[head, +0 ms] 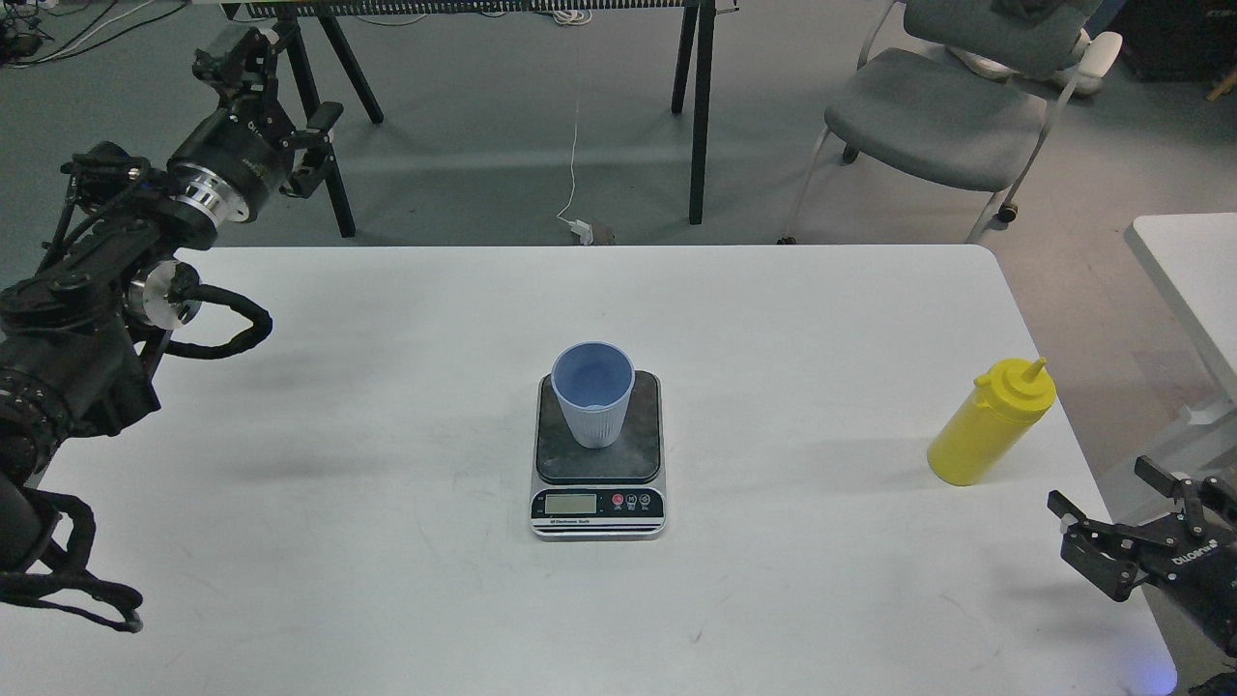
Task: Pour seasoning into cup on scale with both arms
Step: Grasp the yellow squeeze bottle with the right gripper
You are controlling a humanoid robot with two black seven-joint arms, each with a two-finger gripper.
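My right gripper is to grab the yellow bottle next by its upper body below the cap [999, 414], so it can pour seasoning into the cup [592, 406].
The light blue ribbed cup [592, 406] stands upright on the dark plate of the small scale [599, 503] at the middle of the white table [367, 406]. The yellow seasoning bottle [988, 425] stands upright near the table's right edge, nozzle up. My left gripper [275, 92] is open and empty, raised beyond the table's far left corner, far from the cup. My right gripper [1108, 493] is open and empty at the table's front right corner, fingers pointing up-left, a short way below and right of the bottle.
A grey chair [928, 106] stands beyond the table's far right corner. Black trestle legs [698, 106] stand behind the table. A second white table [1189, 271] is at the right edge. My left arm's cable loop [227, 338] hangs over the table's left side.
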